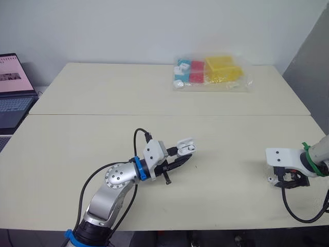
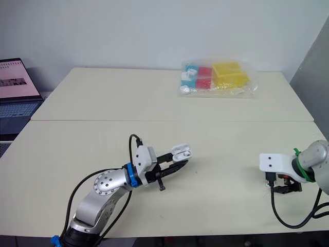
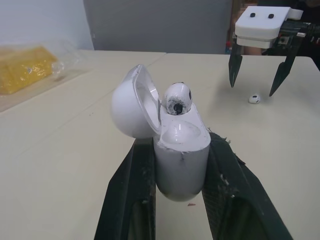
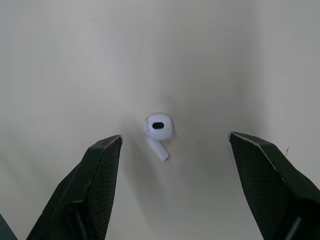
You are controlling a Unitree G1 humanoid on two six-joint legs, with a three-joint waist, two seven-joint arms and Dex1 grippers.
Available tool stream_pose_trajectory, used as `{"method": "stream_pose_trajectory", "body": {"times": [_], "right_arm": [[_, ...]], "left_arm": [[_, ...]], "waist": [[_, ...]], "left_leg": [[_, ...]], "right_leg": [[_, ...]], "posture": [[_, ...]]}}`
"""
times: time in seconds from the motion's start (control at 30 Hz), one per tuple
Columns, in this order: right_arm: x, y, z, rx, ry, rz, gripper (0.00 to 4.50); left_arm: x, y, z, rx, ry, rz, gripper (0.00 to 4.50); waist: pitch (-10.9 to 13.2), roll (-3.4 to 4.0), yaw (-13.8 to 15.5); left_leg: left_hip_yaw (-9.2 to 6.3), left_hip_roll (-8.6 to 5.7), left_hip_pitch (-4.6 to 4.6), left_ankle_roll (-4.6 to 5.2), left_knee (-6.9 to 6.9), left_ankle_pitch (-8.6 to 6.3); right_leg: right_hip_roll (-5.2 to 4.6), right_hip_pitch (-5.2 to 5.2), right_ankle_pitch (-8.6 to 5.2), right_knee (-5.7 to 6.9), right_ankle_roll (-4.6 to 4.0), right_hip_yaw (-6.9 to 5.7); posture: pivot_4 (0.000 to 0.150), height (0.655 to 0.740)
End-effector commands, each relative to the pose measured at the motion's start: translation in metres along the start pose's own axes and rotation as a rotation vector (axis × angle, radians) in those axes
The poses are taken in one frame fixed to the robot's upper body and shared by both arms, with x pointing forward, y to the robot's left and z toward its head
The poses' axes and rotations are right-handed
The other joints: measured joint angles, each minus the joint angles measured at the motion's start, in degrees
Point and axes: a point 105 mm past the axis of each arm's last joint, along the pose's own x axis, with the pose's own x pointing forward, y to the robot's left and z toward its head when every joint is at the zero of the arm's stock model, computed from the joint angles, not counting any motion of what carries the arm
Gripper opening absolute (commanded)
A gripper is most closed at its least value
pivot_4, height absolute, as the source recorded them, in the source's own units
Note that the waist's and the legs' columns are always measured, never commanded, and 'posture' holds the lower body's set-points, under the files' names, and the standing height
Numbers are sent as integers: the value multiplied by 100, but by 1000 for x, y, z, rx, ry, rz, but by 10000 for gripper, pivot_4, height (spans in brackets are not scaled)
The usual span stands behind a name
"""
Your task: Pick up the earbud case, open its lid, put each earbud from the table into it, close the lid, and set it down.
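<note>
I should grab the earbud by its round head (image 4: 159, 127) with my right gripper next. Then the white earbud's stem (image 4: 159, 150) stays free to go into the case.
My left gripper (image 1: 183, 154) is shut on the white earbud case (image 3: 181, 150), holding it a little above the middle of the table. The case's lid (image 3: 131, 107) is swung open, and one earbud (image 3: 177, 98) sits in the body with its head sticking up. The second earbud (image 4: 159, 129) lies loose on the table at the right, also seen as the earbud (image 3: 254, 98) in the left wrist view. My right gripper (image 4: 175, 136) hangs open just above it, one finger on either side, not touching it. In the head view that right gripper (image 1: 284, 181) is near the table's right front.
A clear plastic bag (image 1: 212, 73) with yellow, red and blue boxes lies at the back of the table. An open laptop (image 1: 13, 90) stands off the table's left side. A seam (image 1: 169, 115) runs across the tabletop between front and back halves.
</note>
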Motion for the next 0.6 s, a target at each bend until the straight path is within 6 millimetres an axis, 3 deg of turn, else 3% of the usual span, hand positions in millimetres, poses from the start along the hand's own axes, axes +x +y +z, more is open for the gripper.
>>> {"method": "stream_pose_trajectory", "body": {"times": [0.03, 0.57, 0.6], "right_arm": [[0, -5, 6, -16, 2, -27, 35399], [9, -2, 0, -28, 29, 34, 35399], [9, -2, 0, -28, 28, 36, 33712]], "left_arm": [[2, -3, 9, 25, -41, -1, 8262], [0, -3, 9, 30, -36, 7, 8262], [0, -3, 9, 30, -35, 7, 8262]], "waist": [[0, 0, -1], [0, 1, 1], [0, 1, 1]], "left_leg": [[0, 0, 0, 0, 0, 0], [-1, 0, 0, 0, 0, 0], [0, 0, 0, 0, 0, 0]], "right_leg": [[0, 0, 0, 0, 0, 0], [0, 0, 0, 0, 0, -2], [0, 0, 0, 0, 0, -2]], "posture": [[1500, 7354], [1500, 7354], [1500, 7354]]}}
